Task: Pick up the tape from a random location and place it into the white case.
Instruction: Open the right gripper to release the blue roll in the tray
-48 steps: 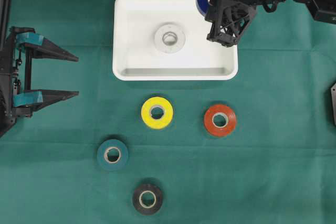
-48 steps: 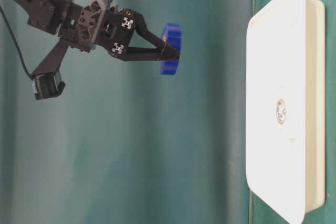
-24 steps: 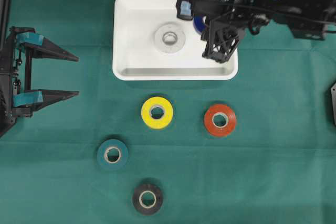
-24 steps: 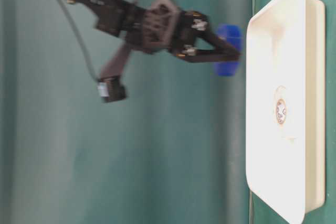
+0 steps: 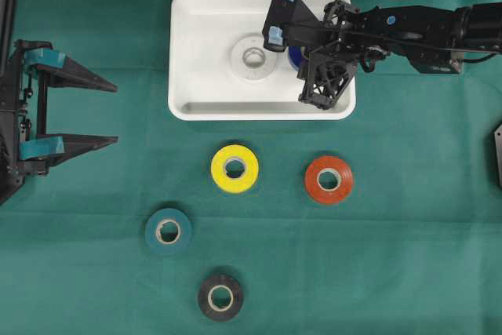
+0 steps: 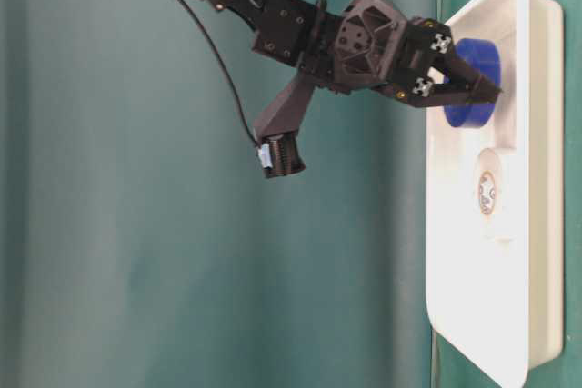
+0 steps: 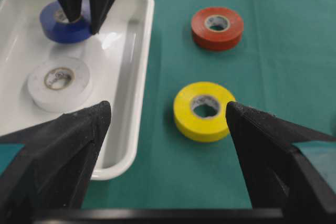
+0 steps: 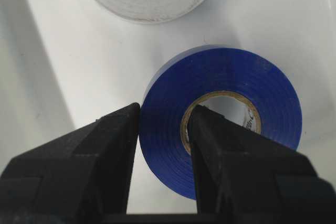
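The blue tape [image 8: 262, 87] is sitting low inside the white case, so my right gripper is ready to release it now.
The blue tape [image 8: 262, 87] is held flat, low inside the white case [image 5: 259, 111] at its right side. My right gripper [image 8: 165, 114] is shut on its wall, with one finger in the core and one outside. From table level the blue roll [image 6: 473, 79] sits at about rim height with the right gripper [image 6: 491, 93] on it; whether it touches the floor I cannot tell. From overhead the arm covers most of the blue roll [image 5: 293, 56]. My left gripper [image 5: 116, 113] stands open at the left edge, holding nothing.
A white tape roll [image 5: 253, 57] lies in the middle of the case. On the green cloth in front of it lie a yellow roll [image 5: 218, 169], a red roll [image 5: 314, 181], a teal roll [image 5: 152, 231] and a black roll [image 5: 205, 297].
My right gripper has come down with the blue tape from well above the case's back right corner into the case. The left arm has not moved.
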Controlling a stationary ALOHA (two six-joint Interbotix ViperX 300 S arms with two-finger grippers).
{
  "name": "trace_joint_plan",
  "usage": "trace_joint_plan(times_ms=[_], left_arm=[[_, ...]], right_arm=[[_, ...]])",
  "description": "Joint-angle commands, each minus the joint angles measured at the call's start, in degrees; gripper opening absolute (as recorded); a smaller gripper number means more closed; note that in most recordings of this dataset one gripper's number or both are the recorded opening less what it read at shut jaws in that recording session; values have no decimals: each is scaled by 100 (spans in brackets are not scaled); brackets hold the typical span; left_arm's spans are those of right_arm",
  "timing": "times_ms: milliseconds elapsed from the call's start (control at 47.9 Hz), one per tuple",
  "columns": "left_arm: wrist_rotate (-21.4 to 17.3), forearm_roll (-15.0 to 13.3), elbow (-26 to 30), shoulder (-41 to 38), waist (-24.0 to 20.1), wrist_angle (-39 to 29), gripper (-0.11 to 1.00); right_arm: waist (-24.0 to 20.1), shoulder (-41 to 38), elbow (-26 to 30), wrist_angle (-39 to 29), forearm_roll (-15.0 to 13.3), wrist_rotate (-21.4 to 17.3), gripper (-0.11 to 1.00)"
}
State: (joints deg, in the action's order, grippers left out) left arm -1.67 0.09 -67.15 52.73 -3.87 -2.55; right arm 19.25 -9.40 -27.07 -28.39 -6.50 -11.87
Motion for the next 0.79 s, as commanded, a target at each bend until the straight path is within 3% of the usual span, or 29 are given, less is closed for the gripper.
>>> trace_joint_plan(times_ms=[0,772], left_arm=[[0,-18,53,-44,-18,35,91],[0,-9,62,-35,-18,26,91]], right_arm=[[26,62,44,70,9,-9,31],[44,18,44,114,9,-26,31]])
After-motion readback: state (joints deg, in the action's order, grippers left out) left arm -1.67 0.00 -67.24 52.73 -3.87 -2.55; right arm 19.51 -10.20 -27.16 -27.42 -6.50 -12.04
